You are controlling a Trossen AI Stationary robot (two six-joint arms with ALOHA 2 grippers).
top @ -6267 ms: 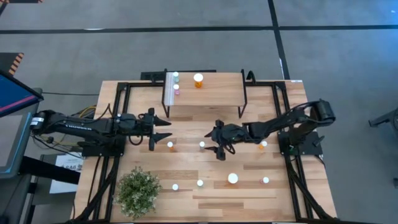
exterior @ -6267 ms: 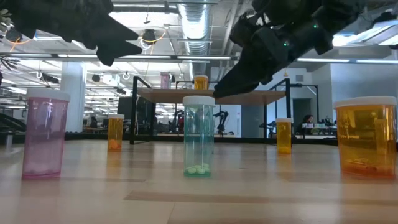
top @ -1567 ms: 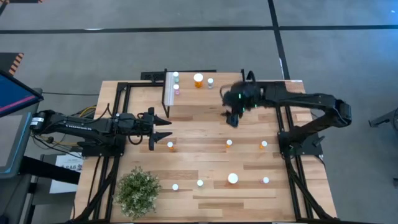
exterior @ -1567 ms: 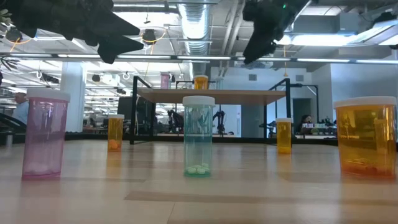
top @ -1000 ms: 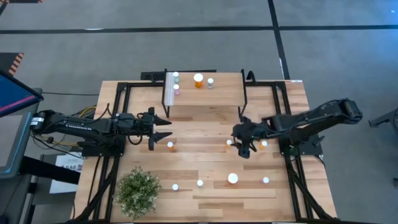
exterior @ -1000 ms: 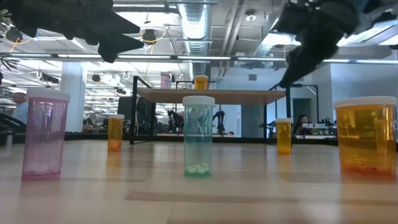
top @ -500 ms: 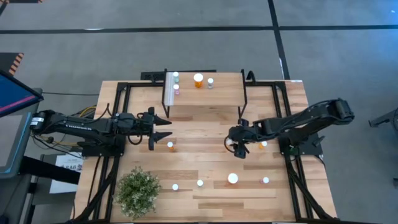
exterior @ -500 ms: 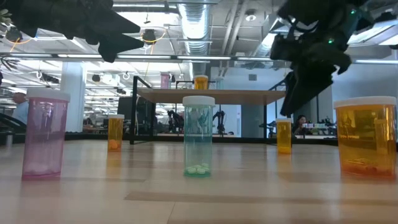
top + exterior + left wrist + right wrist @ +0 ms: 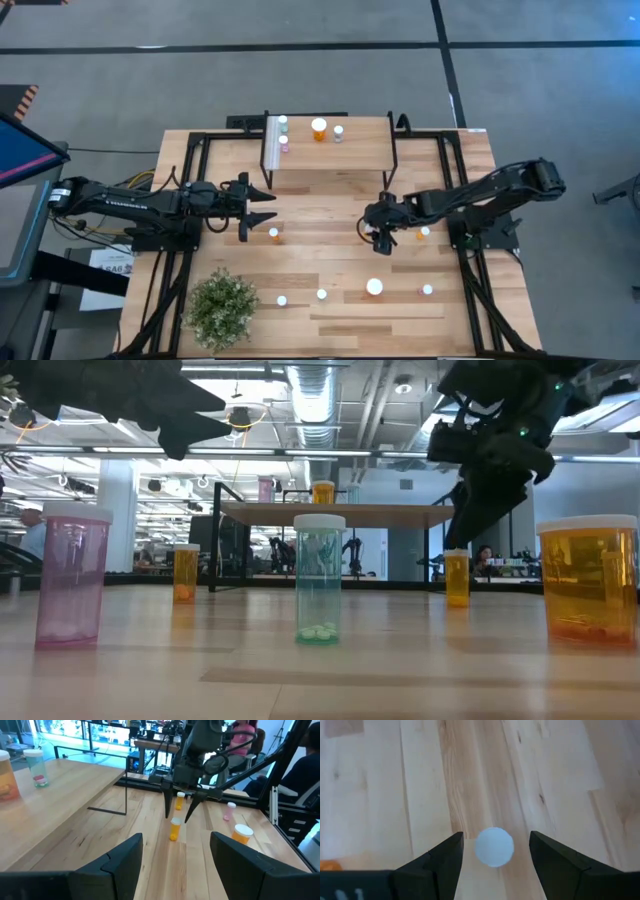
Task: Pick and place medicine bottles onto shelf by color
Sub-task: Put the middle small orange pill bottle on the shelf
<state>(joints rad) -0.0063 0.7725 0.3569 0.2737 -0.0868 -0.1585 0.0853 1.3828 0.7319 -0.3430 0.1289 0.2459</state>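
The small orange bottle should stand upright on the shelf, so next my right gripper should grab it by its orange body, just below the white cap (image 9: 494, 848).
My right gripper (image 9: 376, 233) (image 9: 495, 839) is open and points down over a small orange bottle (image 9: 175, 829) standing mid-table. Its white cap (image 9: 494, 848) sits between the fingers with a gap on each side. My left gripper (image 9: 262, 208) (image 9: 175, 845) waits open above the table's left part, near another orange bottle (image 9: 273, 234). The shelf (image 9: 345, 152) stands at the far edge. It carries two small bottles along its left end (image 9: 283, 134), a larger orange one (image 9: 319, 127) and a small one (image 9: 338, 130).
More bottles stand on the table: an orange one (image 9: 424, 232) right of my right gripper, and near the front two small ones (image 9: 281, 299) (image 9: 321, 294), a large orange one (image 9: 374, 287) and a pink one (image 9: 427, 290). A bushy plant (image 9: 222, 308) fills the near left corner.
My right gripper has come away from the shelf's right end toward the near side. It then shifted a little toward the table's left and sank over the small orange bottle, staying open. The bottles have not moved.
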